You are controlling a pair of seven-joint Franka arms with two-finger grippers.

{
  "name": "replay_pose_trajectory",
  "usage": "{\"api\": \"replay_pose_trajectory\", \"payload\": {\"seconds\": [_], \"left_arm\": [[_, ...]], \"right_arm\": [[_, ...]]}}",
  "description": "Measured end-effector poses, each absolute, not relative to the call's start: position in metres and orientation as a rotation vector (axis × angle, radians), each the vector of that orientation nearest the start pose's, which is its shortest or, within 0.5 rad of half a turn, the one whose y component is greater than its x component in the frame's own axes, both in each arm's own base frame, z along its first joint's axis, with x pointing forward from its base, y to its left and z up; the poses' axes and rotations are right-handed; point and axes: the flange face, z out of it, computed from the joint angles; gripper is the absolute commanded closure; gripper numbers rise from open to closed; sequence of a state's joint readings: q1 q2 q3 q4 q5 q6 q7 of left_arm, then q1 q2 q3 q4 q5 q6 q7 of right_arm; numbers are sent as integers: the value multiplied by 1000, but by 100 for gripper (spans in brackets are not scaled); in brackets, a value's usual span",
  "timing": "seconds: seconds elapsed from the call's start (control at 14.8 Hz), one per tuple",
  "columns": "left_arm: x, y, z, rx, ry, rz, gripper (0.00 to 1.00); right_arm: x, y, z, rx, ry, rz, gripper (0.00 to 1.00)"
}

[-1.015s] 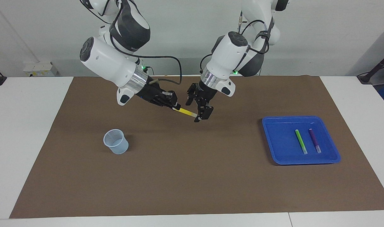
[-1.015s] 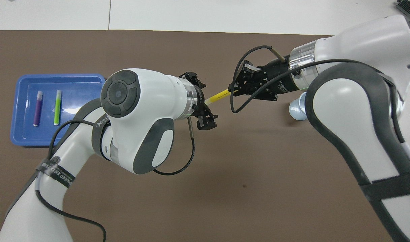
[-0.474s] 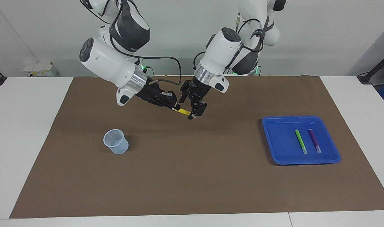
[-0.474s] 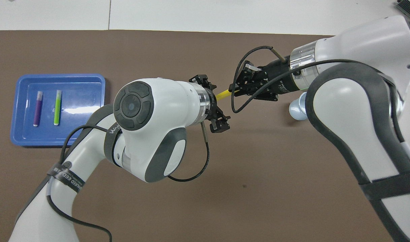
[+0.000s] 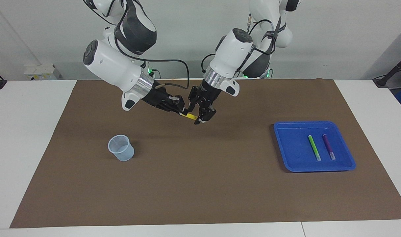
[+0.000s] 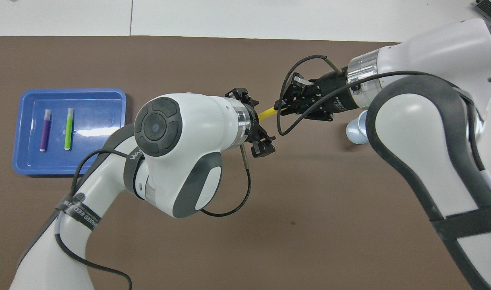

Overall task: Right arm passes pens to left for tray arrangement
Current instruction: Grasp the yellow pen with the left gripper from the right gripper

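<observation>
Next, the left gripper grabs the yellow pen by its loose end (image 6: 261, 116) to set it beside the green pen in the blue tray.
My right gripper (image 5: 182, 111) (image 6: 278, 109) is shut on one end of the yellow pen (image 5: 191, 116) (image 6: 266, 114), held in the air over the middle of the mat. My left gripper (image 5: 193, 116) (image 6: 256, 121) is open, with one jaw on each side of the pen's free end and small gaps showing. The blue tray (image 5: 313, 123) (image 6: 72, 92) lies toward the left arm's end of the table. In it the green pen (image 5: 314, 148) (image 6: 69, 129) and the purple pen (image 5: 328, 146) (image 6: 45, 129) lie side by side.
A small translucent pale-blue cup (image 5: 121, 148) (image 6: 356, 131) stands upright on the brown mat (image 5: 200, 184) toward the right arm's end. White table shows around the mat's edges.
My left gripper slid along the yellow pen toward the right gripper, and its jaws have narrowed around the pen. The right gripper kept its hold and barely moved.
</observation>
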State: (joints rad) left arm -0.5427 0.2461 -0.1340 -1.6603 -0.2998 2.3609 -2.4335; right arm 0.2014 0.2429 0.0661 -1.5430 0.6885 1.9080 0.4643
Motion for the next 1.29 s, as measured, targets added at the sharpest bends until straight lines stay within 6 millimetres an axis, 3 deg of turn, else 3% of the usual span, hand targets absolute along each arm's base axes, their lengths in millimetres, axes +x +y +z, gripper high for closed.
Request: {"api": "replay_pose_trajectory", "payload": {"seconds": [0.07,0.47,0.61,0.88,0.95,1.15,1.29], "left_arm": [[527,-417,515,1511,2190,-381,35],[528,-417,515,1510,2190,-380,85],[530,-415,516,1509,2186,-373,96],[529,-416,516,1515,2180,-369,100],[529,-416,516,1517,2179,-366,100],[529,-417,519,1530,2166,-343,100],[530,-416,521,1534,2160,-330,100]], "right_arm": [[619,212,540,-2414,484,171,87],[619,210,540,-2413,488,169,87],[619,209,539,-2413,491,167,87],[620,208,539,-2414,493,165,87],[619,208,539,-2414,493,165,83],[619,207,541,-2413,492,162,0],[620,204,542,-2417,495,153,0]]}}
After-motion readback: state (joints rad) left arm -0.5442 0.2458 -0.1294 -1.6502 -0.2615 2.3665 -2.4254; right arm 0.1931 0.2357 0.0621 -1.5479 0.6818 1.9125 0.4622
